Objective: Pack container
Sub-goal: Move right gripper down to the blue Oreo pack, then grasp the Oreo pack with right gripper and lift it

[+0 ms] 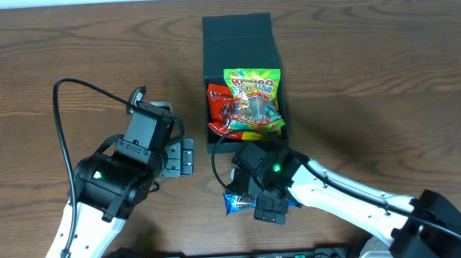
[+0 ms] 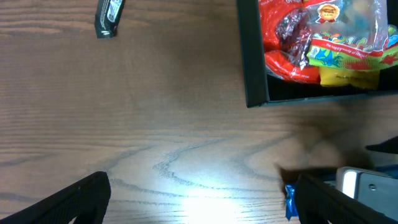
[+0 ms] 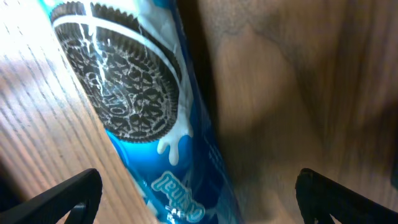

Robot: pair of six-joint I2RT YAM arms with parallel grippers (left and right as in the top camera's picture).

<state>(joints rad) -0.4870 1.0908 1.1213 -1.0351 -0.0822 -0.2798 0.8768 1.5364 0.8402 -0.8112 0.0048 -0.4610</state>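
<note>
My right gripper should move down to the packet (image 1: 252, 201) (image 3: 173, 168) before it closes on the packet, because its fingers are still above the packet.
The dark teal-green container (image 1: 240, 34) stands at the back centre with its flap lid open. A red packet (image 1: 218, 107) and a colourful gummy packet (image 1: 254, 96) lie in it. Its corner also shows in the left wrist view (image 2: 252, 56). A blue cookie packet (image 1: 236, 201) lies on the table in front of the container. My right gripper (image 1: 264, 202) is over it. In the right wrist view the right gripper (image 3: 199, 202) is open, and the blue packet (image 3: 137, 106) lies between the fingers, nearer the left one. My left gripper (image 2: 202, 202) is open and empty over bare wood, left of the container.
A small dark object (image 2: 109, 17) lies on the wood at the upper left of the left wrist view. The blue packet's edge (image 2: 289, 202) shows beside the left gripper's right finger. The left arm's black cable (image 1: 70, 90) loops over the table's left side.
</note>
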